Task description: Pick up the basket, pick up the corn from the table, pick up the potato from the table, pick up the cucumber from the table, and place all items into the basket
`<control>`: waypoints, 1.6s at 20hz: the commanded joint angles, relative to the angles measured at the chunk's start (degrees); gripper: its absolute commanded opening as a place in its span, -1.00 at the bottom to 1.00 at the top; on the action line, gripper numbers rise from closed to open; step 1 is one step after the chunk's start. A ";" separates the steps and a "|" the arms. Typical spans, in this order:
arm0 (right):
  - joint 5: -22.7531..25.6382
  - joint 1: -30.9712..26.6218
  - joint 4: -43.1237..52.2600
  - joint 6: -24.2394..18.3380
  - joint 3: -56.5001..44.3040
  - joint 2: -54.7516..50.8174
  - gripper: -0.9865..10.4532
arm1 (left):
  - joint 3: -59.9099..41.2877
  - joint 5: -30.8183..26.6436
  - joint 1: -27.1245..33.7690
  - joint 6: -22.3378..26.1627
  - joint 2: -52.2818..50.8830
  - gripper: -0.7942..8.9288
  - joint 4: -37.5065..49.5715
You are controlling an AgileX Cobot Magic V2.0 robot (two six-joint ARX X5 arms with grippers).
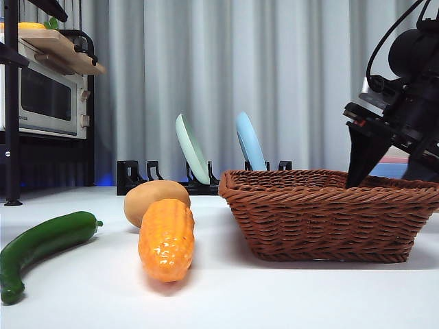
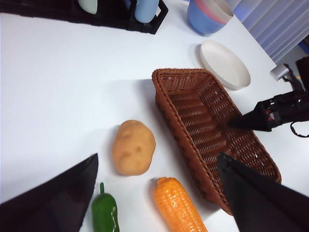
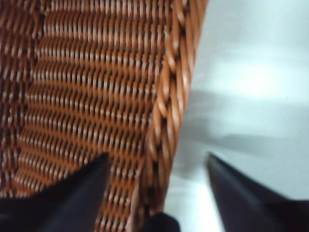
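Observation:
The right gripper grabs the wicker basket by its braided rim [image 3: 169, 96] next, to bring it over for the corn, potato and cucumber.
The reddish-brown wicker basket [image 1: 329, 219] stands on the white table [image 1: 274, 295] at the right and is empty. My right gripper [image 1: 387, 168] is open at its right rim. In the right wrist view [image 3: 157, 157] one jaw is inside the basket [image 3: 87, 72] and one outside, straddling the braided rim. The orange corn [image 1: 167, 236], tan potato [image 1: 154, 199] and green cucumber [image 1: 41, 243] lie left of the basket. My left gripper [image 2: 157, 157] is open and empty, high above the potato [image 2: 133, 147], corn [image 2: 176, 205] and cucumber [image 2: 105, 212].
A black dish rack [image 1: 164, 178] with a green plate [image 1: 192, 147] and a blue plate [image 1: 250, 140] stands behind. A microwave [image 1: 44, 96] is at far left. Stacked bowls [image 2: 210, 14] and a white plate [image 2: 224, 63] lie beyond the basket.

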 commanded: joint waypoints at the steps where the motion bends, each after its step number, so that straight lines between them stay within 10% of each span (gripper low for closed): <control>1: 0.09 0.00 0.37 0.33 0.17 0.28 -0.85 | 0.15 -0.50 -0.72 0.98 0.09 0.00 -0.94; 10: 0.04 -0.22 0.04 2.60 0.31 -4.31 -0.85 | 0.22 -3.41 -6.29 7.26 4.17 0.02 -0.85; 13: 0.09 -0.28 -0.20 2.97 0.31 -9.42 -0.85 | 1.49 -8.17 -10.60 8.94 9.92 0.32 -0.79; 21: 0.26 -0.28 -1.22 4.55 0.33 -24.09 -0.85 | 15.28 -22.40 -21.77 15.34 30.97 0.33 -2.10; 32: 0.33 -0.28 -2.64 4.55 0.33 -29.64 -0.85 | 21.09 -23.76 -23.96 16.17 49.40 0.30 -0.79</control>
